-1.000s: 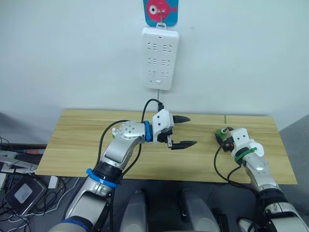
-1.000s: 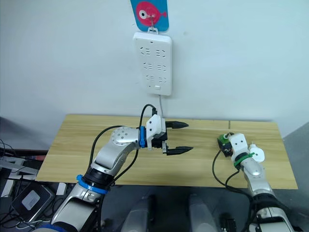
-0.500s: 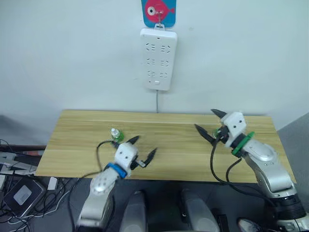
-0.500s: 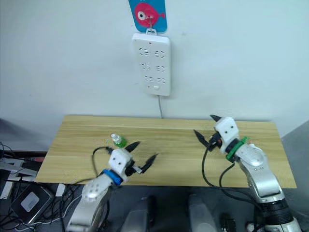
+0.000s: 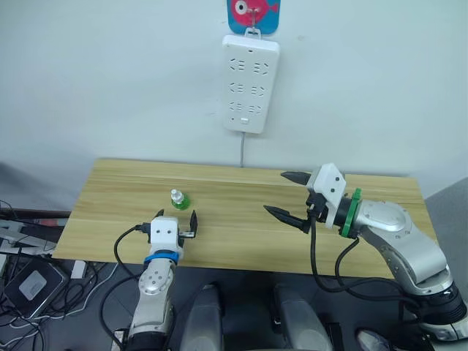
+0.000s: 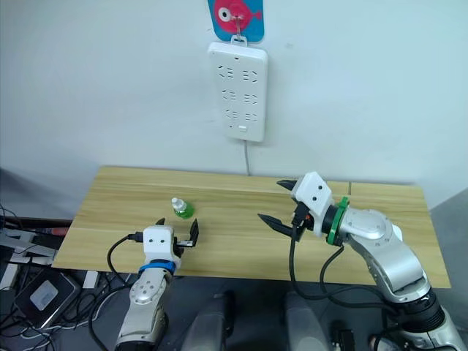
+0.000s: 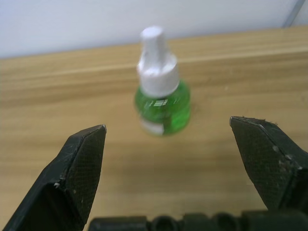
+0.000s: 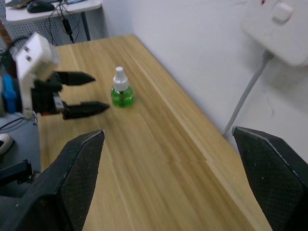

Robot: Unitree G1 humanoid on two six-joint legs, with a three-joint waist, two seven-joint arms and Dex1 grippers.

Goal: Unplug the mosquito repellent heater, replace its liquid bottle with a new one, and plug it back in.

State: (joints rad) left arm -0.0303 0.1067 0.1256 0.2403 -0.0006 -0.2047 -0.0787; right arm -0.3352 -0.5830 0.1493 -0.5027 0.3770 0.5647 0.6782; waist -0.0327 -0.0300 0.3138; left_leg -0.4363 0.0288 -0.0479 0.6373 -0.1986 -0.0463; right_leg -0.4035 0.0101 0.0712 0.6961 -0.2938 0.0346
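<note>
The bottle's white cap will stay free to come off, as my left gripper will grab the bottle by its green body next.
A small green liquid bottle with a white cap stands upright on the left part of the wooden table. My left gripper sits low at the front edge just in front of the bottle, open, with the bottle a short way beyond its fingertips and nothing between them. My right gripper hovers over the table's middle right, open and empty, pointing toward the bottle. The mosquito repellent heater is out of view.
A long white power strip hangs on the wall above the table's centre, with its cable dropping behind the table. Boxes and cables lie on the floor at the left.
My left arm dropped from mid-table to the front edge, uncovering the bottle. My right arm lifted off the right side and swung toward the centre, its gripper open.
</note>
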